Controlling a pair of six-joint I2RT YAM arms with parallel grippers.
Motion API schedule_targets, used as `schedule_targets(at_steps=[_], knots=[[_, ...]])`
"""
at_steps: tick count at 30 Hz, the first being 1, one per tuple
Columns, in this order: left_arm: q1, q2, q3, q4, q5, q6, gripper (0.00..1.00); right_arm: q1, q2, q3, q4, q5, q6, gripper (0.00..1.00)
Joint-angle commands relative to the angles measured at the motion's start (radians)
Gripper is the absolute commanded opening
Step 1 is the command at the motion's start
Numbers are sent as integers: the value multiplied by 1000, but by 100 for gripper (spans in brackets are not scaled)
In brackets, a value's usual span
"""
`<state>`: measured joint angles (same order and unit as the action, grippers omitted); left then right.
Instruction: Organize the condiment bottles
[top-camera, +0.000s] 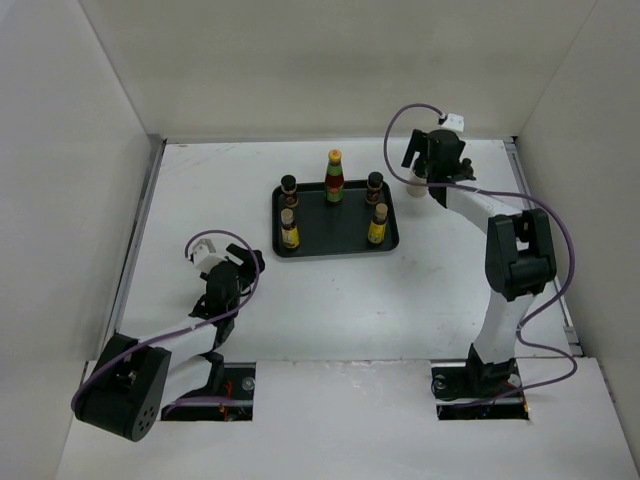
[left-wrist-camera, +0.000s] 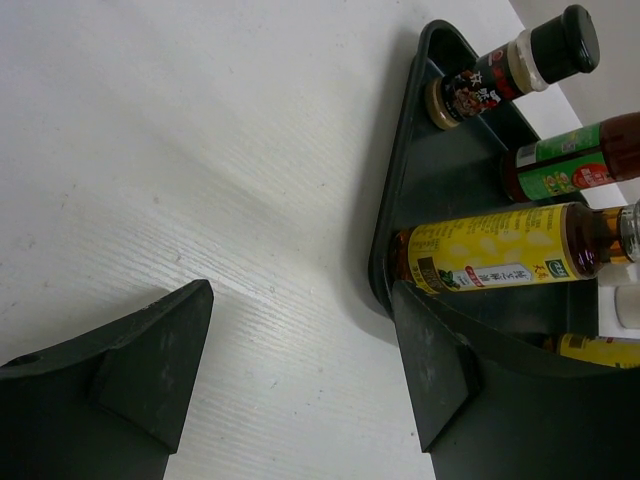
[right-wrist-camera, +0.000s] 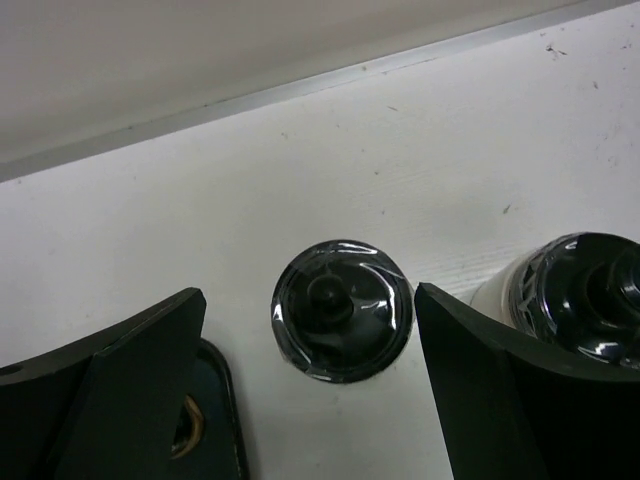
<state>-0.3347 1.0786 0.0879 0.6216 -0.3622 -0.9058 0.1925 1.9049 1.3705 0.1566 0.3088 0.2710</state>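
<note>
My right gripper moves lower next, before closing on the black bottle cap (right-wrist-camera: 342, 310), since in the right wrist view the gripper's fingers are still above the cap.
A black tray (top-camera: 336, 252) in the middle of the table holds several bottles. A taller red bottle with a green neck and yellow cap (top-camera: 334, 178) stands at the back, with two dark brown bottles (top-camera: 289, 187) beside it and two yellow-labelled ones (top-camera: 378, 225) in front. My right gripper (top-camera: 432, 165) hovers just right of the tray, open, its jaws (right-wrist-camera: 308, 300) either side of a black bottle cap (right-wrist-camera: 342, 310) seen from above. A cream black-capped bottle (right-wrist-camera: 580, 295) stands outside its right finger. My left gripper (top-camera: 215, 262) is open and empty (left-wrist-camera: 300, 370) over the table, left of the tray.
White walls close the table on the left, back and right. In the left wrist view the tray's corner (left-wrist-camera: 400, 200) lies close to my right finger (left-wrist-camera: 440, 370), with a yellow-labelled bottle (left-wrist-camera: 490, 255) just behind it. The tray corner (right-wrist-camera: 218, 400) shows under my right gripper's left finger.
</note>
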Motion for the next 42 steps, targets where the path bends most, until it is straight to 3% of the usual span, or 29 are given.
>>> schedule_targets(at_steps=[1, 6, 9, 12, 15, 21, 29, 36, 42], knots=[[-3, 4, 38, 64, 6, -2, 71, -14, 45, 53, -17, -11, -10, 92], [-3, 21, 46, 66, 3, -2, 71, -11, 89, 90, -32, 13, -15, 89], [-3, 14, 44, 66, -1, -2, 71, -11, 111, 117, -49, 18, -19, 80], [1, 9, 42, 66, -6, -1, 71, -9, 85, 101, -16, 35, -12, 61], [3, -6, 38, 66, -6, -1, 71, 8, -10, 21, 101, 61, -32, 56], [1, 0, 39, 66, 3, -1, 71, 95, -234, -48, 170, 139, -133, 55], [0, -26, 30, 63, -6, -1, 71, 340, -474, -109, 196, 119, -182, 54], [10, -80, 7, 52, -27, -1, 71, 584, -409, -125, 192, 67, -142, 54], [12, -95, 3, 44, -34, -1, 71, 649, -297, -171, 205, 64, -72, 54]])
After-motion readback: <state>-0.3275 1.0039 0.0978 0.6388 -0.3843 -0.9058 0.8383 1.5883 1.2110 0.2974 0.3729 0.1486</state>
